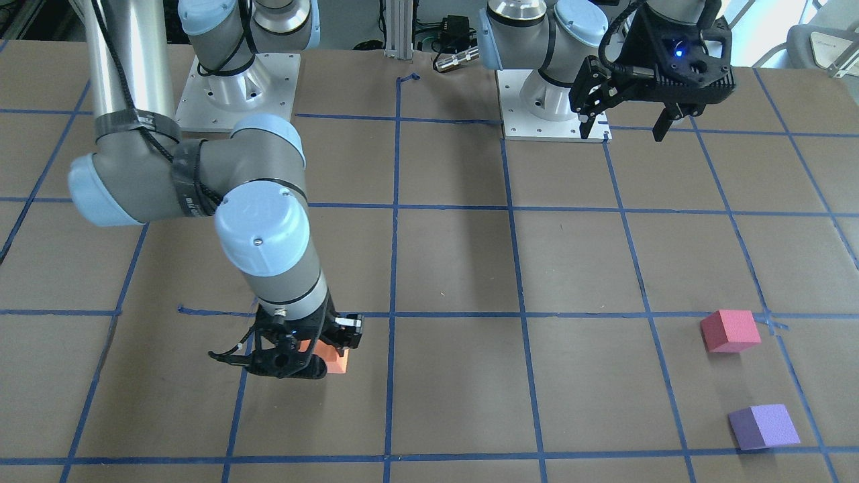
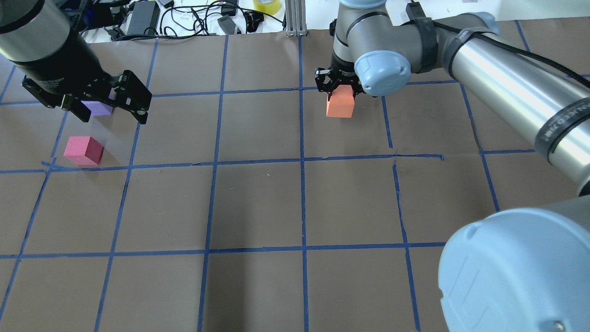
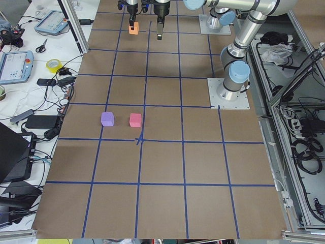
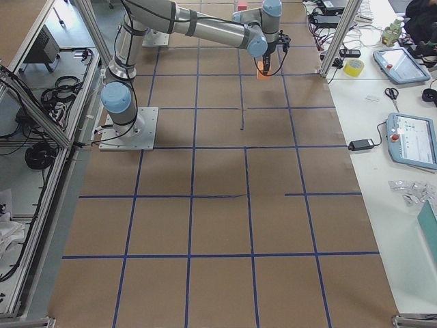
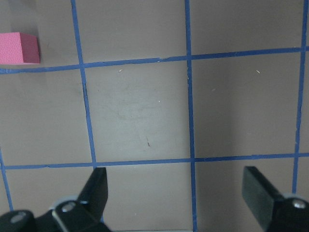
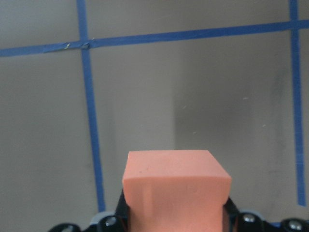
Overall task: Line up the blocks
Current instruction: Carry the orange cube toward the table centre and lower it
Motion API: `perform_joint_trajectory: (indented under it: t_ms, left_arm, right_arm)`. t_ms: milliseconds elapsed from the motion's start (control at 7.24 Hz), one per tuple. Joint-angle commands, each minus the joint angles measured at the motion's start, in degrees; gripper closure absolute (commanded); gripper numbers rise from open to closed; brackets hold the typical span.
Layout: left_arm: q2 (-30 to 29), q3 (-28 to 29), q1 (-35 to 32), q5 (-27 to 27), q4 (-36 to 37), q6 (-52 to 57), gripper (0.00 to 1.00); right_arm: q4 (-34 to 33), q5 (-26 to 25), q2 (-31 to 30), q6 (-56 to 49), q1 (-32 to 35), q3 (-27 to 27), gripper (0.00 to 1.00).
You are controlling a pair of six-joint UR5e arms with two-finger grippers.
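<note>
My right gripper holds the orange block up with its lower edge [image 1: 336,373] short of the blue tape line [image 1: 391,346]. It needs to carry the block about 11 cm toward the table centre and lower it about 7 cm to the table before it lets go.
My right gripper [image 2: 340,96] is shut on the orange block [image 2: 340,107], low over the table at the far middle. The block fills the bottom of the right wrist view [image 6: 176,188] and shows under the wrist in the front view [image 1: 337,362]. The block is held clear of the table. My left gripper [image 2: 113,114] is open and empty, raised over the far left. The purple block [image 2: 99,109] is partly hidden behind it and shows whole in the front view [image 1: 764,426]. The pink-red block [image 2: 84,150] lies beside it, apart, and shows in the front view [image 1: 730,330] and the left wrist view [image 5: 18,47].
Blue tape lines [image 2: 302,161] divide the brown table into squares. Cables, power bricks and a yellow tape roll [image 2: 266,5] lie past the far edge. The two arm base plates [image 1: 238,94] [image 1: 550,107] stand on the robot's side.
</note>
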Motion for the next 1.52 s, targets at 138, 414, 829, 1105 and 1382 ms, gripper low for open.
perform_joint_trajectory:
  t_ms: [138,414,829,1105,1382]
  left_arm:
    - [0.0,0.0,0.01,0.0,0.0,0.0,0.0]
    - [0.0,0.0,0.01,0.09,0.0,0.0,0.0]
    - [0.09,0.09,0.01,-0.26,0.0,0.17,0.0]
    - [0.09,0.09,0.01,-0.18,0.0,0.09,0.0]
    - [0.0,0.0,0.01,-1.75,0.09,0.17,0.0]
  right_arm:
    - [-4.26,0.17,4.36,4.18,7.2,-0.02,1.0]
    - [-4.88,0.17,6.21,6.09,8.61,-0.02,1.0]
    - [-5.41,0.17,7.1,6.55,8.79,0.15,1.0]
    - [-6.46,0.26,8.15,6.55,8.88,0.15,0.82]
    - [-7.26,0.26,8.15,6.46,8.88,0.06,0.01]
